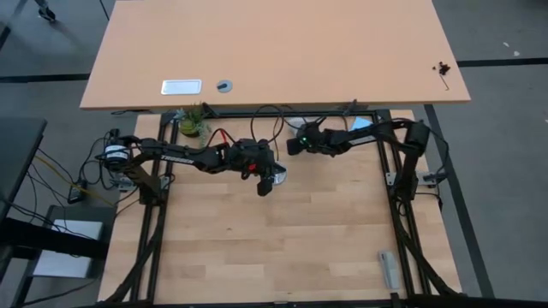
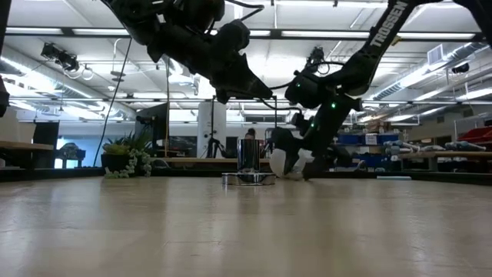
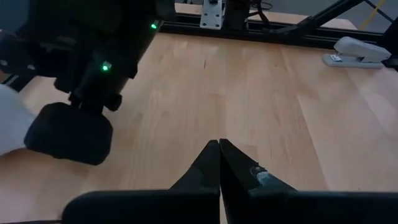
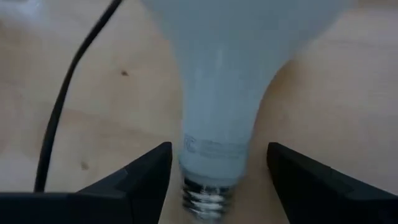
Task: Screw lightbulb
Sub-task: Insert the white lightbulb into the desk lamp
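My right gripper should next grab the lightbulb by its printed neck (image 4: 215, 146), so that the lightbulb's screw base (image 4: 206, 200) stays free to go into the socket.
The white lightbulb (image 4: 230, 74) lies on its side on the wooden table, its silvery screw base (image 4: 208, 199) toward my right wrist. My right gripper (image 4: 217, 155) is open at the table's far middle. Its fingers stand on either side of the bulb's neck, with gaps on both sides. The bulb also shows in the low view (image 2: 278, 161), beside my right gripper (image 2: 304, 165). The silver socket (image 2: 247, 163) stands upright on its disc. My left gripper (image 3: 219, 152) is shut and empty, above the table just beside the socket (image 1: 279, 177).
A black cord (image 4: 62, 112) runs over the table beside the bulb. A grey stapler (image 3: 360, 50) lies near the table's front right. A small plant (image 1: 193, 120) stands at the far left edge. Bare wood (image 1: 282, 248) fills the near half.
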Robot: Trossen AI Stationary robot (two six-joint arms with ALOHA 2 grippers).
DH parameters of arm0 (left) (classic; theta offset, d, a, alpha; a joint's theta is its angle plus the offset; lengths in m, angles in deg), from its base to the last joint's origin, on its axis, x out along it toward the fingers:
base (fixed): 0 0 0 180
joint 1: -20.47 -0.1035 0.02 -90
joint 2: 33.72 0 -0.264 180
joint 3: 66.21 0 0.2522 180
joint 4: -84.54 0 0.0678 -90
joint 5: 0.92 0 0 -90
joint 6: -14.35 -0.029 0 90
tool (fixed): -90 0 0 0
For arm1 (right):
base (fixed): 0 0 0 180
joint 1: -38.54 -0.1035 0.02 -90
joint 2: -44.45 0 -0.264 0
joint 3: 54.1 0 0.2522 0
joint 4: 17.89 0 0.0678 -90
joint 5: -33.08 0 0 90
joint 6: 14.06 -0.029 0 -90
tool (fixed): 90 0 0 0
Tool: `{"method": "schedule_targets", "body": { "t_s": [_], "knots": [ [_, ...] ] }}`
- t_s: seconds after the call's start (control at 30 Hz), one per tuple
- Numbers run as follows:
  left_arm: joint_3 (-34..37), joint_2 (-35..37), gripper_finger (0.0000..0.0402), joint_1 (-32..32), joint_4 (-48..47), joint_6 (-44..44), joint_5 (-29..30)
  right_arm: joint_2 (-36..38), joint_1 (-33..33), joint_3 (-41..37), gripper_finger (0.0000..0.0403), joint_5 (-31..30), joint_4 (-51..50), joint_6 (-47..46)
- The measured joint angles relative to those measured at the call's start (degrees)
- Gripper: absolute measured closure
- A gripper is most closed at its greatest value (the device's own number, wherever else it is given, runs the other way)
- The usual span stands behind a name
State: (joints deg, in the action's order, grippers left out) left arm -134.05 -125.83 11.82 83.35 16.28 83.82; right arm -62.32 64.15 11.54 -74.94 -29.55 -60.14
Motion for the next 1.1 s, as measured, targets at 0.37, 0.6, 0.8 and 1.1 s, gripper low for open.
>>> {"method": "schedule_targets", "body": {
  "t_s": [0.37, 0.6, 0.8, 1.1],
  "knots": [
    [0.00, 0.00, 0.0401, 0.00, 1.90, 1.16, 0.02, 1.34, -0.55, -0.23, 0.0256, 1.11, 3.07, 10.89],
    [0.01, 1.60, 0.0401, 0.02, 5.23, 2.40, -1.24, 8.34, -0.44, -0.19, 0.0256, 3.77, 3.27, 16.48],
    [0.02, 6.48, 0.0401, 0.15, 10.15, 2.88, -4.78, 20.09, -2.13, -0.19, 0.0256, 5.71, 3.25, 21.68],
    [0.00, 10.99, 0.0401, 0.89, 17.37, 2.86, -7.65, 36.15, -11.03, -0.13, 0.0256, 5.64, 4.48, 29.83]
  ]
}}
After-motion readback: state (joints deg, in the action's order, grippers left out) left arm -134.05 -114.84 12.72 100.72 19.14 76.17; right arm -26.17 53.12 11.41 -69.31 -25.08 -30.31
